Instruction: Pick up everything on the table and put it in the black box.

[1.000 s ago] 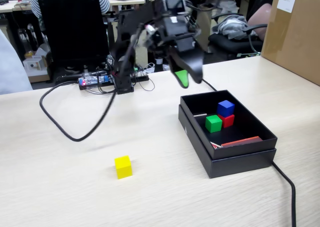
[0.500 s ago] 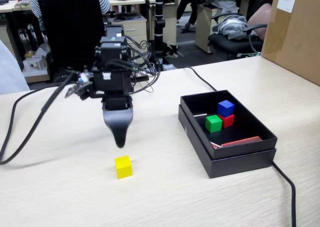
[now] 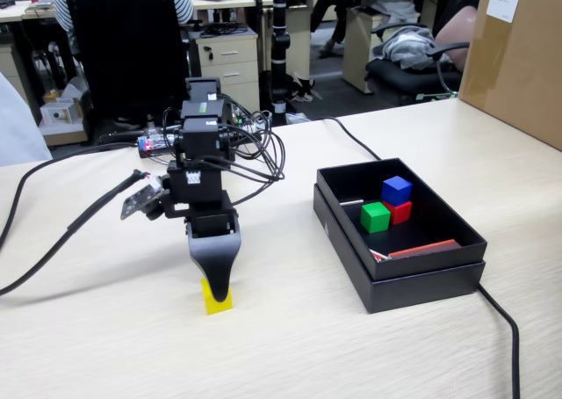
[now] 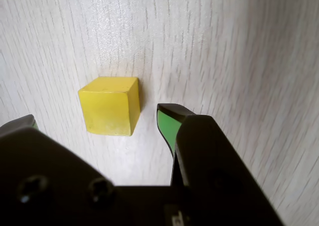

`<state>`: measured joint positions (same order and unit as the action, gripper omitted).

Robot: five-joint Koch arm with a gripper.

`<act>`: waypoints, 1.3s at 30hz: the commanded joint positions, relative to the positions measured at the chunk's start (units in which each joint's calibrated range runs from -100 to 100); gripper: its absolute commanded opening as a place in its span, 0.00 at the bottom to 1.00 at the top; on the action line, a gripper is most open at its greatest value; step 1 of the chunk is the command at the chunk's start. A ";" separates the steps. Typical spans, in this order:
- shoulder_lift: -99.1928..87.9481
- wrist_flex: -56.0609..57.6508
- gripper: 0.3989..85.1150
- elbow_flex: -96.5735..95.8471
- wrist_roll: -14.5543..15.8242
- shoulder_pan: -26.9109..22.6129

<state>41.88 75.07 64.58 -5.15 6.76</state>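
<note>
My gripper will next grab the yellow cube (image 3: 212, 305), the last loose block, by its opposite sides to put it in the black box.
A yellow cube (image 3: 212, 305) (image 4: 109, 106) rests on the light wood-grain table (image 3: 105, 337). My gripper (image 3: 217, 286) (image 4: 94, 117) is lowered over it and stands open. In the wrist view one green-padded fingertip (image 4: 167, 122) is to the cube's right and the other at its left, with gaps on both sides. The fixed view shows the gripper's black tip covering the cube's top. To the right, the black box (image 3: 421, 286) holds a blue cube (image 3: 397, 189), a green cube (image 3: 375, 216) and a red cube (image 3: 401, 212), plus a thin red strip (image 3: 423, 249).
A large brown carton (image 3: 518, 56) stands at the table's far right. Black cables (image 3: 53, 236) loop across the left of the table, and another cable (image 3: 507, 329) runs off from the box's near right corner. Office chairs and desks lie behind.
The arm swung left from above the black box to the yellow cube, then dropped until the open jaws came down around it.
</note>
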 commanded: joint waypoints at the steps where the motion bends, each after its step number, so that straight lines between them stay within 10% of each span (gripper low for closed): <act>1: -0.17 -0.81 0.55 5.68 -0.54 -0.29; 14: 3.28 -1.76 0.52 7.13 -0.78 0.68; 22: 3.73 -1.76 0.16 7.31 -0.29 0.83; 29: -7.40 -1.50 0.16 2.96 0.15 0.88; 39: -47.33 0.57 0.16 -15.62 7.37 -11.23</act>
<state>1.49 75.69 45.96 0.46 -2.56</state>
